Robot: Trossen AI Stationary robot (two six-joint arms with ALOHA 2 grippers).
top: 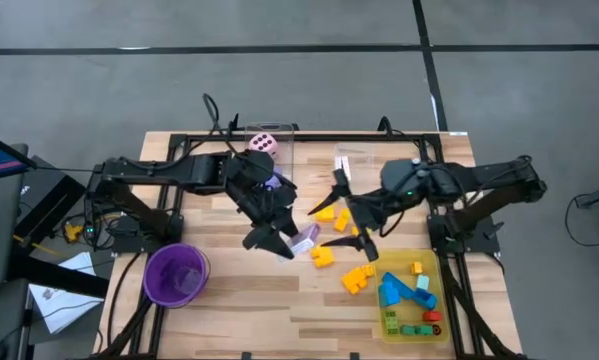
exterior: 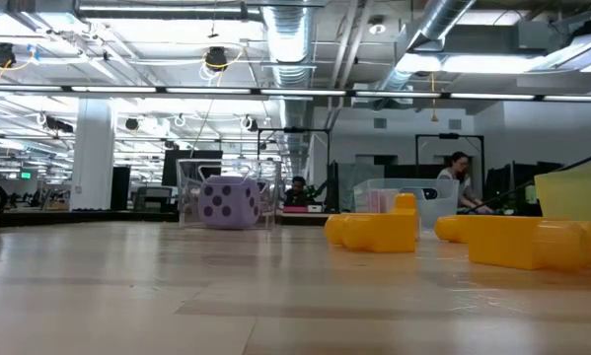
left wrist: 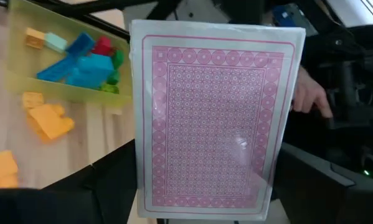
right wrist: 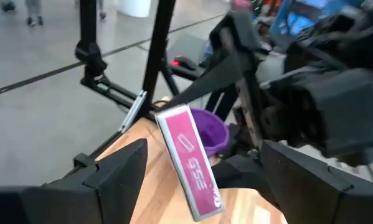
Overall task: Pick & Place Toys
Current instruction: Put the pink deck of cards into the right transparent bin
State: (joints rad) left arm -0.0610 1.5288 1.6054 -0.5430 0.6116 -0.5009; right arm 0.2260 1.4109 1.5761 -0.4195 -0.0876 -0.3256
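My right fingers stop short and would miss now, so they should first move toward the card pack's near end (top: 309, 231).
My left gripper (top: 284, 243) is over the table's middle, shut on a flat pink-white card pack (left wrist: 214, 118), which is lifted above the wood. The pack also shows edge-on (right wrist: 189, 162) in the right wrist view. My right gripper (top: 362, 232) is open just to the pack's right, pointing at it without touching. Yellow blocks (top: 322, 257) (top: 357, 278) (top: 325, 212) lie on the table below and between the grippers. A purple dotted die (exterior: 228, 202) sits in a clear box at the far edge. My left gripper pinches the card pack across its width, one finger on each long edge (left wrist: 140, 177), near the end closest to the wrist. The fingers come from the table's left, slanting slightly down. The pack is lifted clear, its patterned face turned toward the wrist camera.
A yellow tray (top: 391, 325) at the near right holds blue, green and red blocks. A purple cup (top: 176, 273) stands at the near left. A second clear box (top: 354, 160) stands at the far edge. A person's hand (left wrist: 311, 96) shows beyond the table.
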